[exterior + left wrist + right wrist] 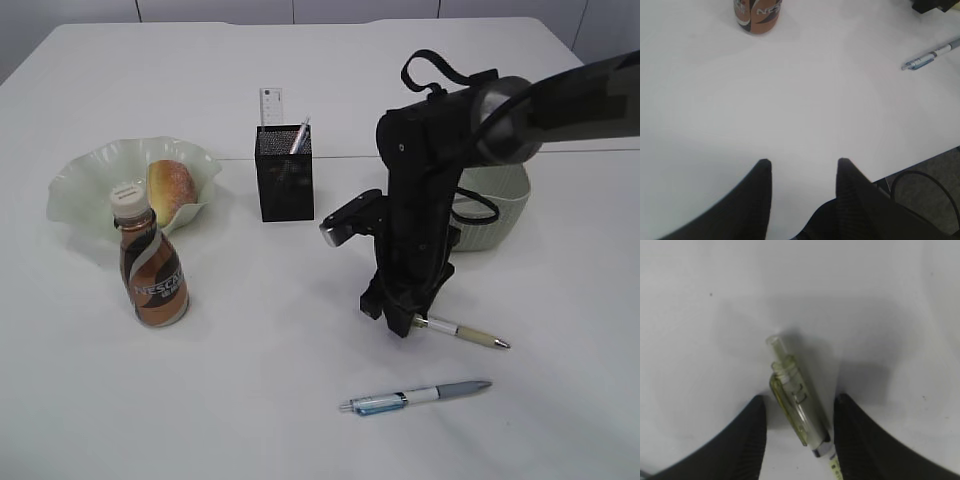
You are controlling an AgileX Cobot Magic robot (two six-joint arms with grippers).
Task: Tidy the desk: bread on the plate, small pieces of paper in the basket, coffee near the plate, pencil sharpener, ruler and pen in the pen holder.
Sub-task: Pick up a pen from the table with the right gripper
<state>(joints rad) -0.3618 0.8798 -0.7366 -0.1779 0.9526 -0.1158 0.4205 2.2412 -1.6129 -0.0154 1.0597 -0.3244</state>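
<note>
My fingers reach down beside the white pen's cap end [796, 395], close over the white table, so my right gripper closes on the white pen next.
A white pen with a clear yellowish cap [797, 400] lies on the table [300, 330]. My right gripper [799, 397] is lowered over its cap end, open, one finger on each side with gaps. In the exterior view that pen [465, 333] sticks out to the right of the right gripper [400, 318]. A blue-grey pen [415, 397] lies nearer the front. The black mesh pen holder [285, 172] holds a ruler [271, 106] and a pen [300, 137]. Bread [172, 188] rests on the pale green plate [90, 180], with the coffee bottle [152, 262] beside it. My left gripper [804, 160] hangs open and empty. The pencil sharpener and paper pieces are out of view.
A pale basket [495, 205] stands behind the right arm, partly hidden by it. In the left wrist view the coffee bottle [758, 15] is far ahead, the blue-grey pen [930, 56] lies at the upper right, and the table's front edge [920, 162] runs close by on the right.
</note>
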